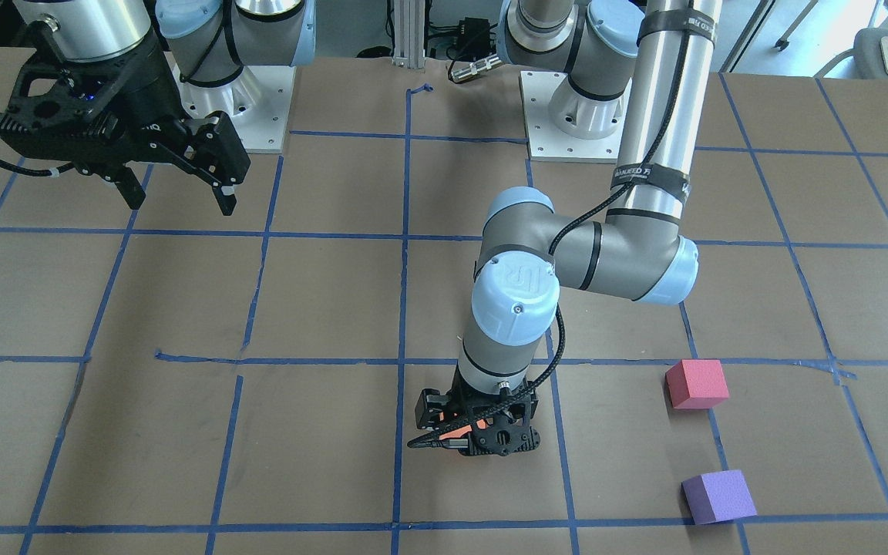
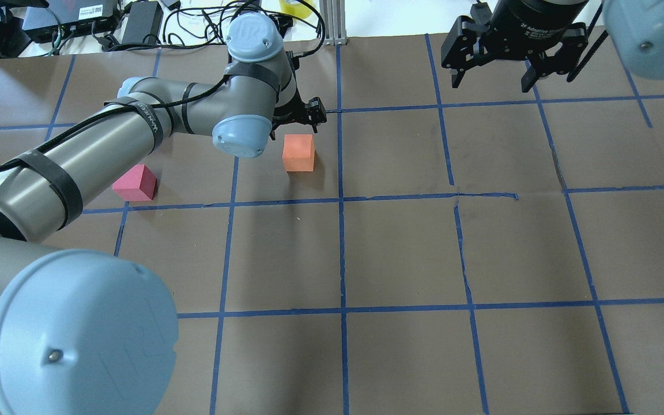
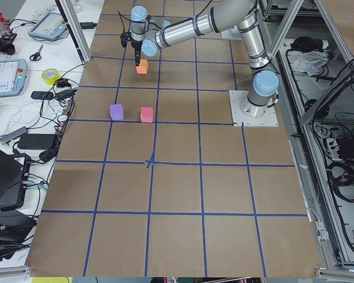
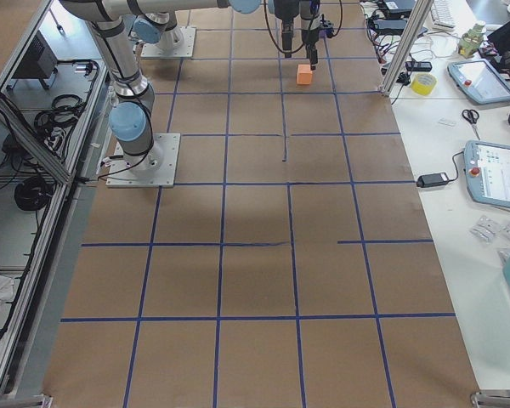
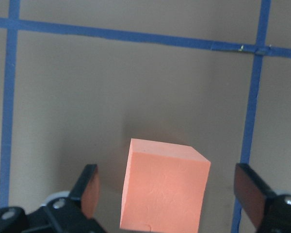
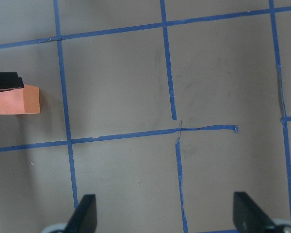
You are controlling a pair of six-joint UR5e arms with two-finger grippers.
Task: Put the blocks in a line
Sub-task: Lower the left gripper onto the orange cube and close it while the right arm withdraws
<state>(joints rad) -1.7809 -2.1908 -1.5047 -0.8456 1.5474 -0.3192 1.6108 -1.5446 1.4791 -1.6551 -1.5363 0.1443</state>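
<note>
The orange block point(image 5: 164, 192) should line up with the other blocks, so my left gripper should grab it by its opposite sides next.
The orange block point(image 5: 164, 192) sits on the brown table below the fingers of my left gripper point(image 5: 167, 187), which is open. The orange block also shows in the overhead view point(image 2: 298, 153), just in front of the left gripper point(image 2: 309, 112). The pinkish-red block point(image 1: 696, 383) and the purple block point(image 1: 718, 496) lie apart on the table to my left of it; the purple one is hidden in the overhead view. My right gripper point(image 2: 490, 78) is open and empty, high above the far right of the table.
Blue tape lines point(image 2: 342, 199) divide the table into squares. The two arm bases point(image 1: 243, 100) stand at the robot's edge of the table. Cables and power bricks point(image 2: 136, 17) lie past the far edge. Tablets and tape rolls point(image 3: 12, 76) sit on a side desk.
</note>
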